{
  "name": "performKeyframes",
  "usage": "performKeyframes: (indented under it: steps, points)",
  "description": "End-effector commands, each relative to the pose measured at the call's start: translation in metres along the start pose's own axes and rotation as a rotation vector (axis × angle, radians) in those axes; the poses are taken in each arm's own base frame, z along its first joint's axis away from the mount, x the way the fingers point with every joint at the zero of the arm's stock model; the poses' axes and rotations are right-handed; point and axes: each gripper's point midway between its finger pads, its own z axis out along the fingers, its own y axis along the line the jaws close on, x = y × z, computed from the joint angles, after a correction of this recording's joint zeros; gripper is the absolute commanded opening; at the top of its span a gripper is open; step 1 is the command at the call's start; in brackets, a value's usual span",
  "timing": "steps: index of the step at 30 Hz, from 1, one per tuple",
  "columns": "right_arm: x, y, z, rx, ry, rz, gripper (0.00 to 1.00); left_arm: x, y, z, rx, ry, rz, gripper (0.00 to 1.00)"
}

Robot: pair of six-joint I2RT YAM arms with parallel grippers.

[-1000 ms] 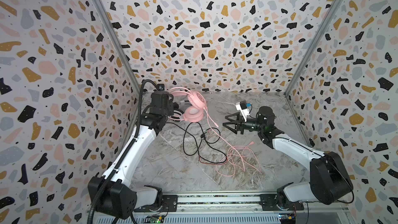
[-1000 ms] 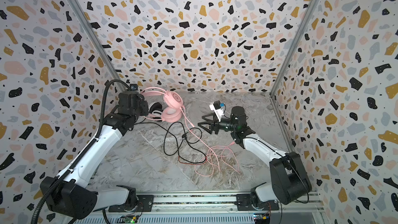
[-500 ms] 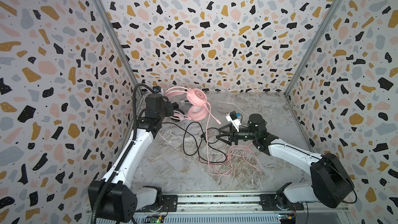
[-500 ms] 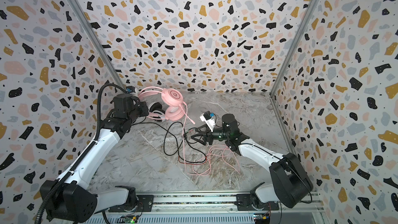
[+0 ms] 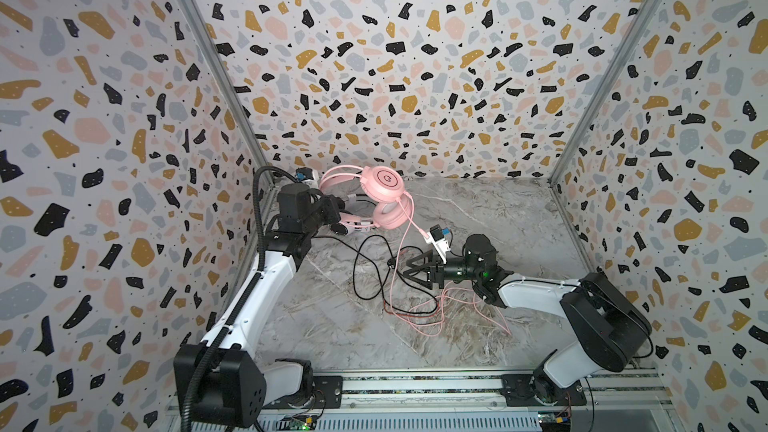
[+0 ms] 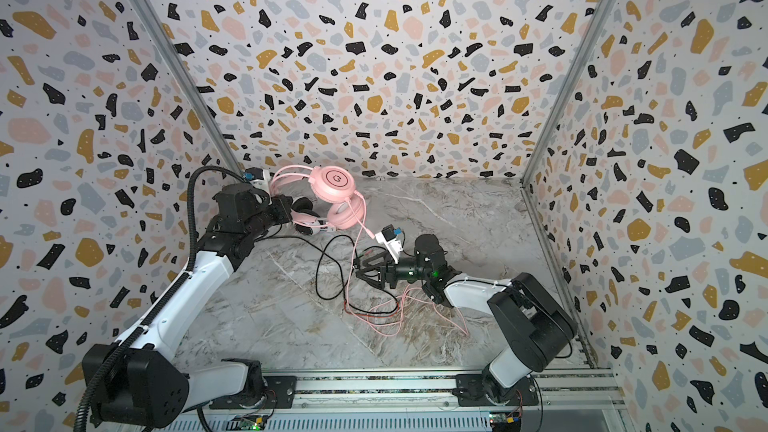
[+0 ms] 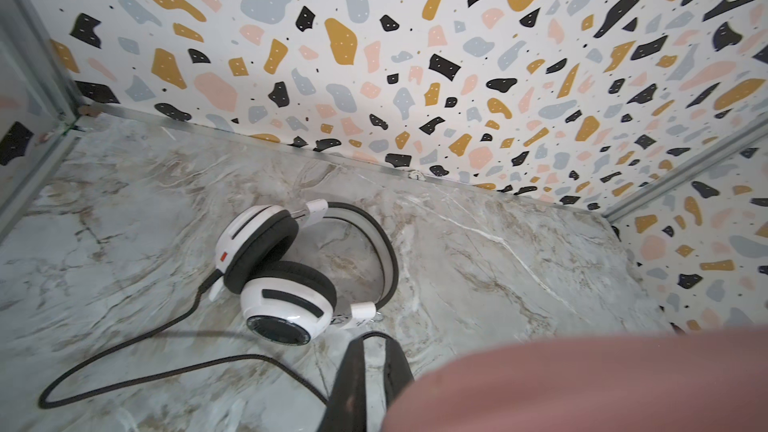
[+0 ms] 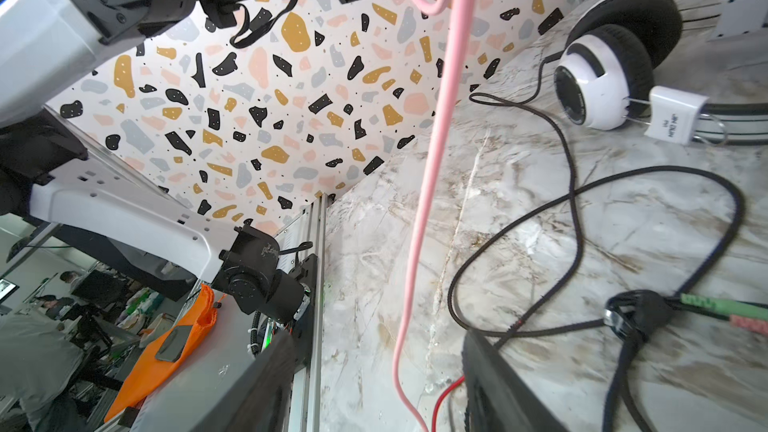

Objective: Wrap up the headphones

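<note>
I need to wrap the headphones, so my right gripper should next grab the pink cable along its hanging part below the earcups and leave slack for the wrapping.
The pink headphones (image 5: pixel 382 184) (image 6: pixel 332 180) hang in the air at the back left, with my left gripper (image 5: pixel 334 207) (image 6: pixel 289 209) shut on their headband. They show only as a pink blur (image 7: pixel 582 384) beside that gripper (image 7: pixel 374 336) in the left wrist view. Their pink cable (image 5: pixel 395 259) (image 8: pixel 424 201) drops to the floor just beyond the spread fingertips of my right gripper (image 5: pixel 405 274) (image 8: pixel 382 384), which is open and touches nothing. The white headphones (image 7: pixel 286 280) (image 8: pixel 594 76) lie on the floor under the pink ones.
The black cable (image 5: pixel 365 268) (image 8: pixel 573 209) loops over the marble floor to green and pink plugs (image 8: pixel 723 309). Loose pink cable (image 5: pixel 440 313) lies heaped under the right arm. Terrazzo walls (image 5: pixel 415 76) close three sides; a metal rail (image 5: pixel 415 384) runs along the front.
The left gripper has kept the pink headphones raised off the floor. The right gripper has moved left and forward, so the hanging pink cable is now just ahead of its fingertips.
</note>
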Motion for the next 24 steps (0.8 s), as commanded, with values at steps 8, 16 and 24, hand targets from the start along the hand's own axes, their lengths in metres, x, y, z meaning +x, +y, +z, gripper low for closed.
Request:
performKeyframes:
  steps: [8,16,24]
  points:
    - [-0.025,0.016,0.017,-0.097,-0.15,0.008,0.56,-0.025,-0.043,0.0,0.256,-0.085,-0.073,0.0]
    - [-0.017,0.027,0.037,-0.145,-0.125,0.034,0.53,-0.024,-0.046,0.001,0.281,-0.078,-0.083,0.0]
    - [0.0,0.018,0.04,-0.124,-0.113,0.069,0.42,-0.027,-0.058,-0.003,0.352,-0.088,-0.094,0.0]
